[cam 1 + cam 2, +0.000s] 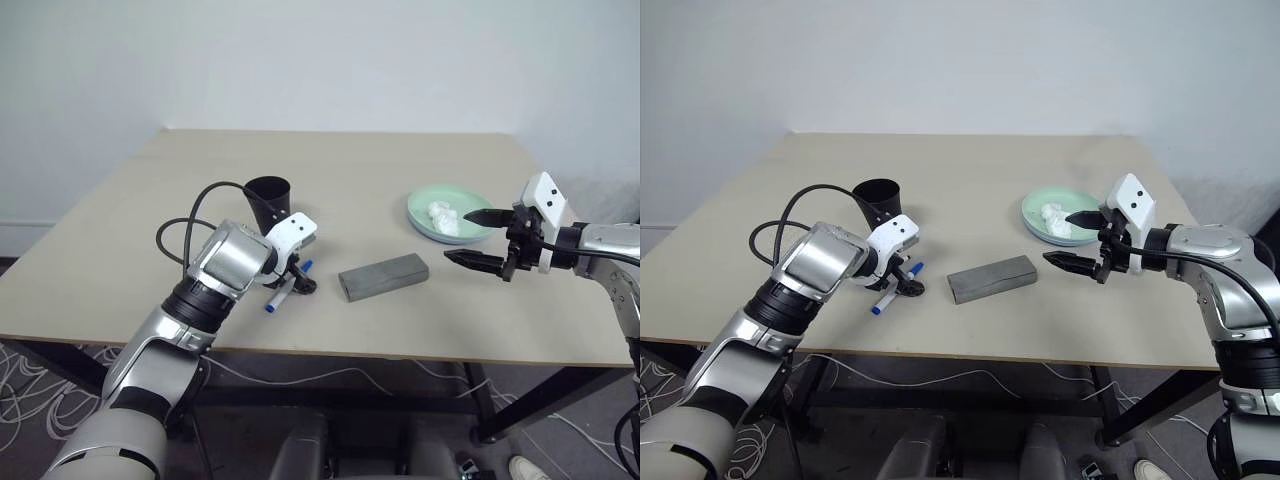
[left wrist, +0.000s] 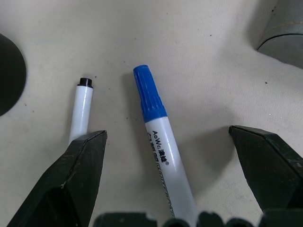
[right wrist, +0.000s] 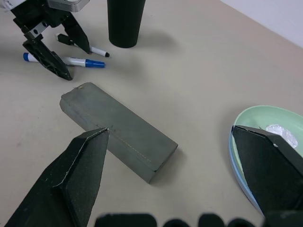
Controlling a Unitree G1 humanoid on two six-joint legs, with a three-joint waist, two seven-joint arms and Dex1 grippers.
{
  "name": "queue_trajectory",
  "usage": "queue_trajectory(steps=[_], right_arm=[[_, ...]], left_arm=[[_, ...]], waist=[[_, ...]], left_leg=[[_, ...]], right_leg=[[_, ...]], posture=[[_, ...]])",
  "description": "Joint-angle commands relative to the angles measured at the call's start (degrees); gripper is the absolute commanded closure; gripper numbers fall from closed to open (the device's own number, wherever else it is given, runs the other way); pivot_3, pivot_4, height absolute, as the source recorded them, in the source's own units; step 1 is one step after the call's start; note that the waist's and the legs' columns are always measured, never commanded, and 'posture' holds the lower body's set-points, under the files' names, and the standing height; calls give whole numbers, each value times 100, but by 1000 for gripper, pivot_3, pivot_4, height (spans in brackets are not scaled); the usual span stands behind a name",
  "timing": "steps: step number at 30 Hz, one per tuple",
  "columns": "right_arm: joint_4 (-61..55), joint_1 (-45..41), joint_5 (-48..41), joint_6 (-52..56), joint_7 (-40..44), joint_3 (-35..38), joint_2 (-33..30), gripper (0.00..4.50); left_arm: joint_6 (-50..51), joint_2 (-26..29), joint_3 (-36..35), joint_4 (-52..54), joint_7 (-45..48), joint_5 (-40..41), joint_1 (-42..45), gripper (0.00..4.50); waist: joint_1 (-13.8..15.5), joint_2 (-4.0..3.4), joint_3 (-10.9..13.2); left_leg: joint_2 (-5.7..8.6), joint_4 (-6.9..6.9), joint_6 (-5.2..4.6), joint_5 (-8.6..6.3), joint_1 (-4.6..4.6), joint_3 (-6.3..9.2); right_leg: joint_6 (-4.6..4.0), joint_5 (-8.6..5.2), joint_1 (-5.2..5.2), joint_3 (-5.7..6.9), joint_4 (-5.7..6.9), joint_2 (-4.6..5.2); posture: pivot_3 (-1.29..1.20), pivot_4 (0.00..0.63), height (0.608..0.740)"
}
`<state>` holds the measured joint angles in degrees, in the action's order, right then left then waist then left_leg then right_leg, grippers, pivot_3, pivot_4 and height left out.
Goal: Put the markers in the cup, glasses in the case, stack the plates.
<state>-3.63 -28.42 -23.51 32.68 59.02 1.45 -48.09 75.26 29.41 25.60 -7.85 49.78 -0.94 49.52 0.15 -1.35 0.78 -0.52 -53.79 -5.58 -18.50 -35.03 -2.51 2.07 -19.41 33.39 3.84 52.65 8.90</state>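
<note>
The marker has my left gripper's fingers down beside its white body (image 2: 165, 149), below the blue cap (image 2: 150, 94), so they would hold it if they closed now. My left gripper will close.
Two markers lie side by side on the table just in front of the black cup (image 1: 268, 200). The blue-capped marker (image 2: 156, 127) is between the open fingers of my left gripper (image 2: 166, 132), which points down just above it. The black-tipped marker (image 2: 83, 109) lies beside one finger. The grey case (image 1: 383, 276) lies shut in the middle of the table. The mint green plate (image 1: 470, 202) rests on the light blue plate (image 3: 236, 163) at the right. My right gripper (image 1: 460, 237) hovers open and empty between case and plates. The glasses are out of view.
A crumpled white tissue (image 1: 443, 217) lies in the green plate. The beige table (image 1: 350, 160) is bare behind the cup and plates. Its front edge runs close in front of the markers and the case.
</note>
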Motion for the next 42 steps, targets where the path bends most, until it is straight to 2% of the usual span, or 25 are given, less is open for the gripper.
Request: queue_trajectory(steps=[1,4,14,21,26,29,35,39,42], right_arm=[[-138,-100,-28,-82,-3,120,1,0],[-123,-117,-23,-88,-10,118,15,0],[-153,-99,-31,-72,-38,134,51,0],[-189,-65,-44,-56,-58,155,57,0],[-181,-69,-40,-58,-55,143,69,0],[-171,-97,-31,-50,-49,125,86,0],[-151,-128,-23,-57,-35,118,107,0],[-154,-109,-25,-76,-21,130,107,0],[-178,-98,-39,-61,-24,134,117,0]], left_arm=[[90,20,77,-69,-76,175,24,188],[78,24,114,-100,-139,245,13,865],[-43,95,311,-114,-247,409,0,4306],[-742,-126,-186,-125,-506,451,74,4399],[-1527,-685,-1472,-273,-931,894,566,4399],[-2513,-936,-2291,-716,-1372,1094,960,4399],[-4729,-1026,-2947,-1576,-2207,960,1339,4399],[-6350,-982,-3152,-2359,-2835,701,1343,4399],[-7191,-941,-3160,-2854,-3079,542,1282,4399]], waist=[[0,0,0],[0,0,0],[-1,-6,-4],[12,-8,-5],[9,0,-2],[2,1,-2],[0,0,-3],[14,3,-5],[35,8,-6]], left_leg=[[0,-1,0,0,0,-1],[0,-1,9,-5,0,0],[-1,0,16,-8,16,0],[0,-1,19,-6,15,1],[0,-4,17,-7,-3,1],[0,-5,35,19,-17,0],[-1,-5,38,20,-22,-2],[-1,-11,8,4,-22,0],[2,-15,1,1,-22,0]], right_leg=[[0,0,0,-1,0,0],[0,0,0,-1,0,1],[-1,0,-6,-3,7,1],[-2,2,-8,-1,7,5],[-3,2,5,2,1,9],[-2,1,10,0,-6,9],[-2,1,8,-2,1,7],[-2,2,6,4,3,6],[-1,3,3,7,2,6]], posture=[[0,0,629],[0,0,629],[0,0,629],[0,0,629],[0,0,629],[0,0,629],[0,0,629],[0,0,629],[0,0,629]])
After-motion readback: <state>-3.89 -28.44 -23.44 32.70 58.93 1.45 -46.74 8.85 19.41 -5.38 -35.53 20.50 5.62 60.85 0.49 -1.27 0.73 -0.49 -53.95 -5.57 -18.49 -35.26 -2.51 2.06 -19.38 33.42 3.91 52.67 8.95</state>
